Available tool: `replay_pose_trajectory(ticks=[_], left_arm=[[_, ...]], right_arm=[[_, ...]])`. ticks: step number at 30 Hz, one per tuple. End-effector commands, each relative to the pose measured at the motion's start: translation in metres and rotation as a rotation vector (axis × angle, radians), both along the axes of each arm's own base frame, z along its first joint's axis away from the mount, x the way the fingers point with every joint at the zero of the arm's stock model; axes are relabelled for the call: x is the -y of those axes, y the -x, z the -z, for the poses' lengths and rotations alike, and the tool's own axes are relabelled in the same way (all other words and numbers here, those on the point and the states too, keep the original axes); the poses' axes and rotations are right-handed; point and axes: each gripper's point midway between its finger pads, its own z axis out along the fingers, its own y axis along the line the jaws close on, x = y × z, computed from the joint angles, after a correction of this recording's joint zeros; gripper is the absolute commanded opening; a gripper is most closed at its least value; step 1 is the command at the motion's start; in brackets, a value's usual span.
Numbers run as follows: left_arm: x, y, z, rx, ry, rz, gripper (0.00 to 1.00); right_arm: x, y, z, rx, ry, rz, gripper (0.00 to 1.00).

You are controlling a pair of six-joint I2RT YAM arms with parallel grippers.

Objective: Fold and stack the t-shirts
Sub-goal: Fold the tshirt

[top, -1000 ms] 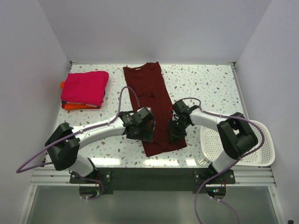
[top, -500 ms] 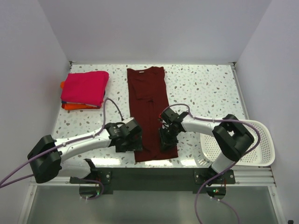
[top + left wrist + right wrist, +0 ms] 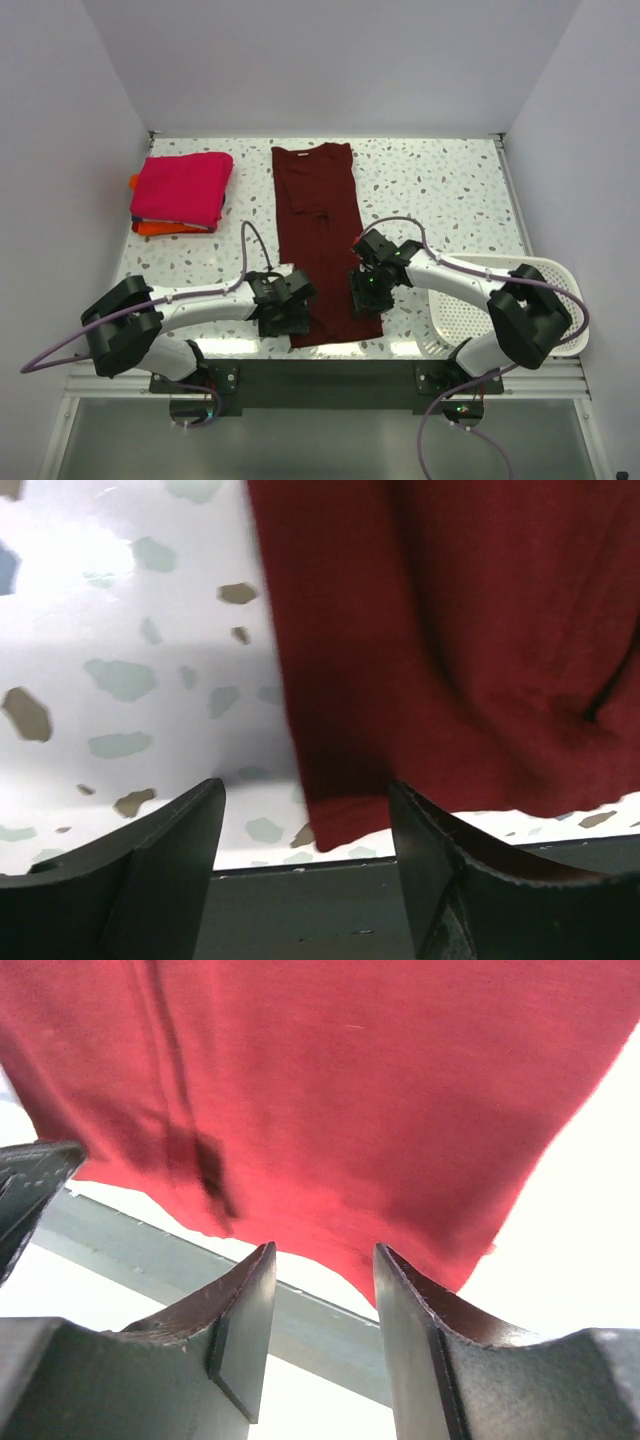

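The dark maroon t-shirt needs to be grabbed next by the right gripper at the hem's outer corner (image 3: pixel 379 334), opposite the left gripper, so the hem can be folded evenly toward the collar (image 3: pixel 303 153).
The dark maroon t-shirt (image 3: pixel 320 225) lies as a long narrow strip down the middle of the table, collar at the far end and hem at the near edge. My left gripper (image 3: pixel 289 320) is at the hem's left corner. Its fingers (image 3: pixel 170 850) stand open, with the corner of the cloth (image 3: pixel 340 825) lying between them on the table. My right gripper (image 3: pixel 366 297) hovers over the hem's right side. It is open just short of the cloth's edge (image 3: pixel 350 1090), with nothing between the jaws. A magenta-pink folded t-shirt (image 3: pixel 182 187) rests on an orange one (image 3: pixel 150 228) at the far left.
A white slotted basket (image 3: pixel 560 335) sits at the near right, beside the right arm. The dark rail of the table's near edge (image 3: pixel 300 900) runs just past the hem, also seen under the right gripper (image 3: pixel 330 1320). Walls enclose the table on three sides.
The shirt went from slanted to straight and slid toward the near edge. Since then the right jaws have widened off the hem, and both grippers have shifted slightly near it.
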Motion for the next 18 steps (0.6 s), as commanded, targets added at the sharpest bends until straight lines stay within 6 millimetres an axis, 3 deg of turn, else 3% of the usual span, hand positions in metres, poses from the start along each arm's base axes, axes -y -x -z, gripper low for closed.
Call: replay_pose_trajectory(ticks=[1, 11, 18], left_arm=[[0.018, -0.007, -0.004, 0.031, 0.019, 0.005, 0.70], [0.017, 0.010, 0.006, -0.008, 0.027, 0.021, 0.47], [0.019, 0.020, 0.015, -0.036, 0.054, 0.033, 0.27]], right_arm=[[0.024, 0.002, -0.001, 0.017, 0.064, 0.073, 0.49], [0.046, 0.012, 0.002, 0.024, 0.086, 0.169, 0.52], [0.058, 0.022, 0.018, 0.005, 0.117, 0.187, 0.53]])
